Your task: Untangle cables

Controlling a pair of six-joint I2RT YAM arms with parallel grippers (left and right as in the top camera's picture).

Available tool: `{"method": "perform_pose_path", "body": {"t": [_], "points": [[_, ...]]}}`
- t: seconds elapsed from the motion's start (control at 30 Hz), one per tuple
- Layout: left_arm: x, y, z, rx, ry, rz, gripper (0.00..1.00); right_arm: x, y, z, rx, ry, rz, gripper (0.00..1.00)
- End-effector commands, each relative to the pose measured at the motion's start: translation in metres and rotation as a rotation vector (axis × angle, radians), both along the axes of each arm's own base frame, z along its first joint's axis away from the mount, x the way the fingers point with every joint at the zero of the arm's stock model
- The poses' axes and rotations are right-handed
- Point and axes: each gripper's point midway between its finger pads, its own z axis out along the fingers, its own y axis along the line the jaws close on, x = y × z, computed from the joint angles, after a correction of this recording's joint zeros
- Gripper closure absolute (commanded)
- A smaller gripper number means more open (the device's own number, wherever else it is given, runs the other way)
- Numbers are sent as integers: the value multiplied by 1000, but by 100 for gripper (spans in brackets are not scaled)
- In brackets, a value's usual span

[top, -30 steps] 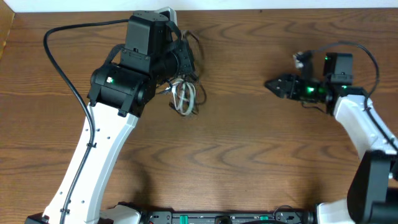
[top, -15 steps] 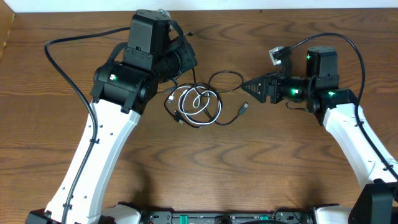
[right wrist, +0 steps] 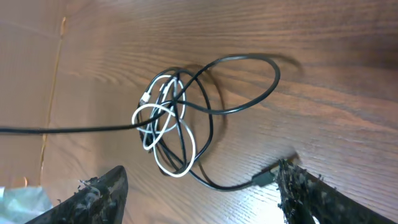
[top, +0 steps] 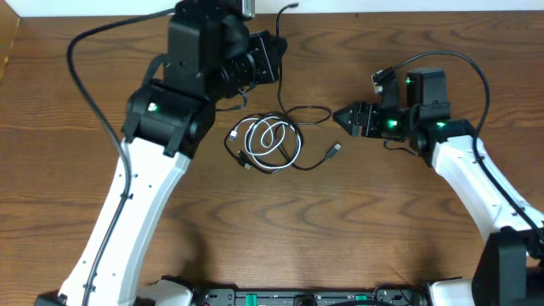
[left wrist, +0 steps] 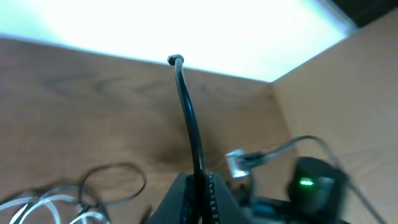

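Next, my right gripper grabs the black cable by the loop sticking out past the tangle (top: pixel 329 112), to draw the black cable from the white cable (top: pixel 272 138).
A tangle of white cable (top: pixel 272 138) and black cable (top: pixel 311 110) lies on the wooden table between the arms. My left gripper (top: pixel 278 53) is raised behind it and is shut on a strand of the black cable (left wrist: pixel 189 124), whose free end (left wrist: pixel 176 60) sticks out past the fingers. My right gripper (top: pixel 342 118) is open and empty, just right of the tangle. In the right wrist view, the white loops (right wrist: pixel 166 127) and black loops (right wrist: pixel 249 87) lie ahead of the open fingers (right wrist: pixel 202 194). The black plug end (right wrist: pixel 264 179) lies close to one finger.
The table's far edge meets a white wall (top: pixel 382 5) just behind the left gripper. A thick black robot wire (top: pixel 81 76) arcs over the table's left side. The right arm's wire and connector (top: pixel 380 78) hang behind its gripper.
The left gripper has lifted toward the far edge with the black strand, and the bunched cables have spread into loops on the table. The right gripper has moved left toward the tangle.
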Motion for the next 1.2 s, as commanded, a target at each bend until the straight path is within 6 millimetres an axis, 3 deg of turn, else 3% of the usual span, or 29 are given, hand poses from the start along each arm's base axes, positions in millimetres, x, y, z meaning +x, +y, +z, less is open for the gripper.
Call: {"method": "perform_pose_path", "body": {"t": [0.0, 0.17, 0.3, 0.43, 0.63, 0.67, 0.87, 1.0, 1.17], "points": [[-31, 4, 59, -48, -153, -52, 93, 4, 8, -14, 32, 100, -69, 26], [-46, 10, 70, -55, -173, -52, 93, 12, 22, -39, 94, 227, -155, 24], [-49, 11, 57, -35, -119, -52, 92, 24, 36, -58, 147, 272, -192, 24], [-47, 10, 42, -16, -65, -53, 93, 31, 63, -69, 242, 303, -173, 25], [-47, 10, 37, -9, -50, -52, 93, 27, 91, -74, 320, 336, -110, 45], [-47, 10, 36, -7, -46, -51, 93, 27, 91, -74, 319, 338, -110, 49], [-51, 16, 19, 46, 8, -42, 92, 32, 82, -69, 323, 313, -118, 97], [-58, 23, 2, 102, 68, -32, 91, 46, 63, -55, 315, 216, -116, 99], [-68, 35, -22, 180, 152, -12, 91, 56, 36, -23, 269, 73, -119, 99]]}}
